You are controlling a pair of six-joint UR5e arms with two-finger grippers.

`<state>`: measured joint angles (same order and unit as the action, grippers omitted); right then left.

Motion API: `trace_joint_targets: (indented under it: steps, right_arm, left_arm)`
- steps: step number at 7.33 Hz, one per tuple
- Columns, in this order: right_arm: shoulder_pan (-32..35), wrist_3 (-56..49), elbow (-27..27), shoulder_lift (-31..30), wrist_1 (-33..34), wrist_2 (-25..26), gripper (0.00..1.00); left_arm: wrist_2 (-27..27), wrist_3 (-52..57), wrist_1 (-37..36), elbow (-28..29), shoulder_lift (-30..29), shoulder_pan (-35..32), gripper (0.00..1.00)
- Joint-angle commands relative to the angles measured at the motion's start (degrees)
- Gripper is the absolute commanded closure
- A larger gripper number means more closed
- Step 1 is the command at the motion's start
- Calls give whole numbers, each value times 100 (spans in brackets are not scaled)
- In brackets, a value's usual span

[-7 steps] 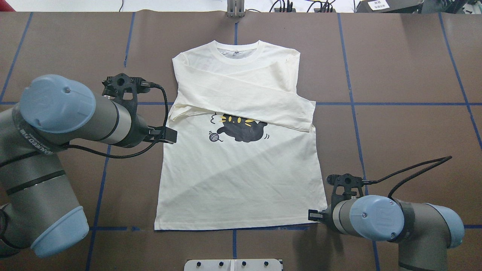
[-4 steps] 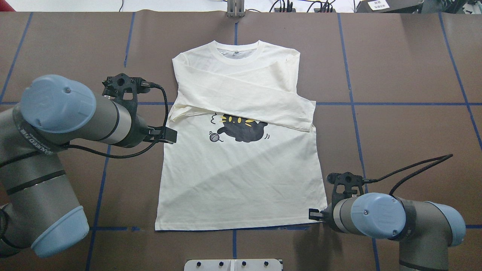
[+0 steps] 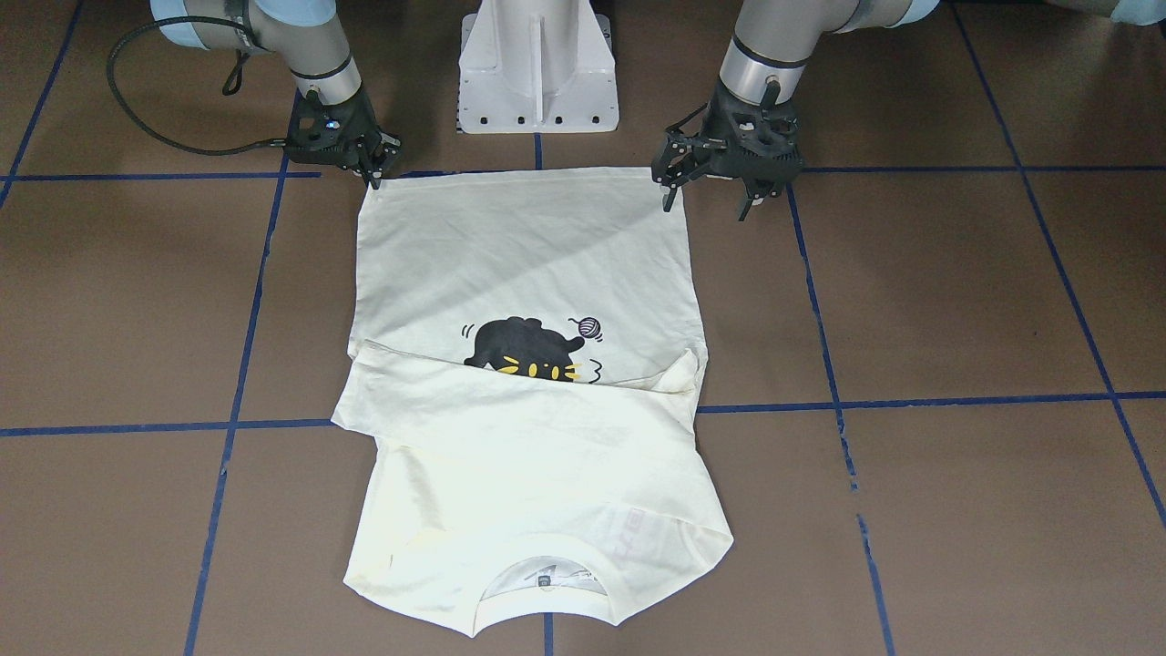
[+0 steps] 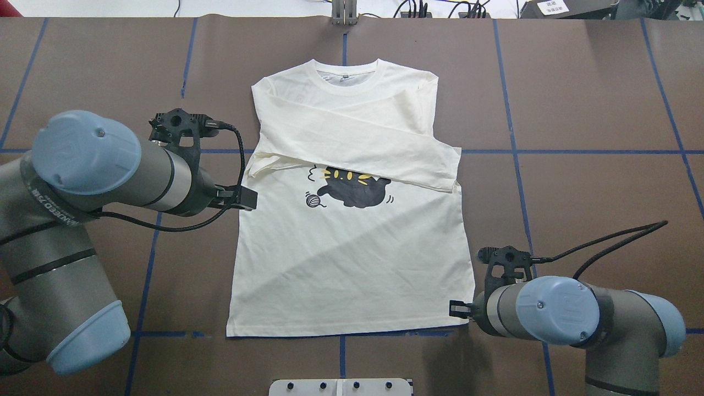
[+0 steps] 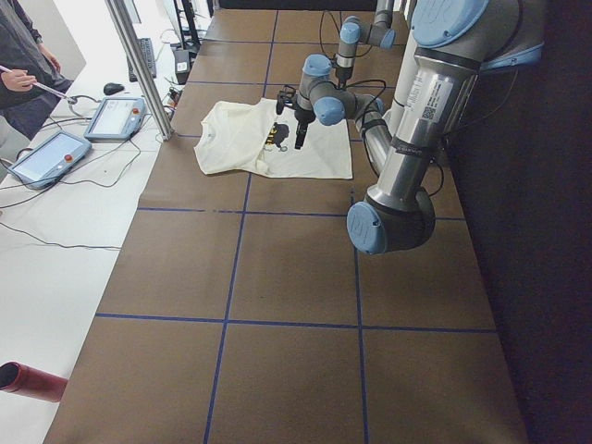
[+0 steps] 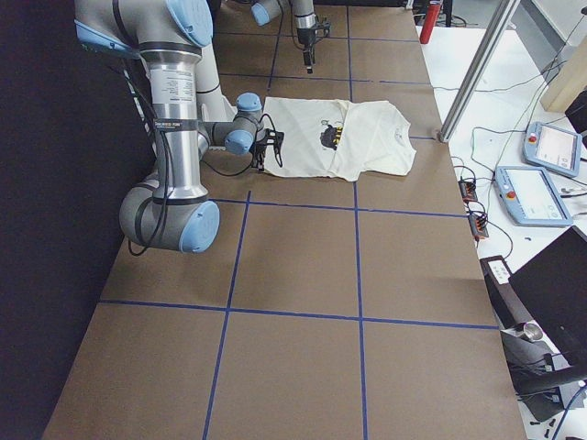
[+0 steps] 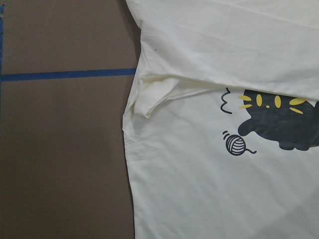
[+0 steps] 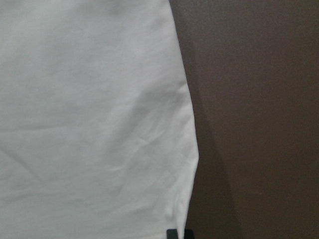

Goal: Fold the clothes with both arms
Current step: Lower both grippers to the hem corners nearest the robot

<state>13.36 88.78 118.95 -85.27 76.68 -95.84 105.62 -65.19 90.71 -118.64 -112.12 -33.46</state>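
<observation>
Next, my left gripper grabs the shirt by its hem corner [image 3: 673, 188], where the shirt's edge is free, since the body of the shirt [image 3: 525, 257] lies flat.
The cream-white shirt [image 4: 352, 264] lies flat, print side up, collar at the far side. Both long sleeves are folded across the chest and cover the top of the black cat print [image 4: 352, 190]; the lettering is hidden. My right gripper [image 3: 372, 169] is down at the hem corner on my right, fingers drawn together on the cloth [image 8: 89, 124]. My left gripper [image 3: 710, 196] is open with its fingers spread. It hangs above the shirt's left edge; its wrist view shows the left armpit fold [image 7: 149, 97] from above.
The table is brown with blue tape lines [image 4: 514, 151]. The white pedestal base [image 3: 537, 64] stands just behind the hem. A white plate [image 4: 341, 386] sits at the near edge. Teach pendants [image 5: 116, 116] and a metal post [image 5: 139, 65] stand beyond the far edge.
My right arm has shifted slightly toward the far side, and the hem corner there has drawn in a little. My left arm has hardly moved.
</observation>
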Motion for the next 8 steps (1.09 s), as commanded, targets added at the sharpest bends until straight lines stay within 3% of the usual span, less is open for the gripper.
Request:
trace_joint_targets:
  steps: [1,2,4,6,8]
  right_arm:
    - [184,-19,216,20,-239,-5,100]
    - [263,-19,225,20,-381,-40,100]
    - [334,-27,217,63,-408,-32,100]
    - [343,-27,216,107,-408,-40,100]
    - [343,-27,199,108,-408,-49,100]
  left_arm:
    - [360,-840,339,105,538,50,1]
    - [355,-1612,978,35,986,285,1]
    - [-265,-2863,1177,60,1070,1346,9]
    - [-428,-3279,1134,192,1008,1893,14]
    - [-550,-3281,1133,333,1008,1975,19]
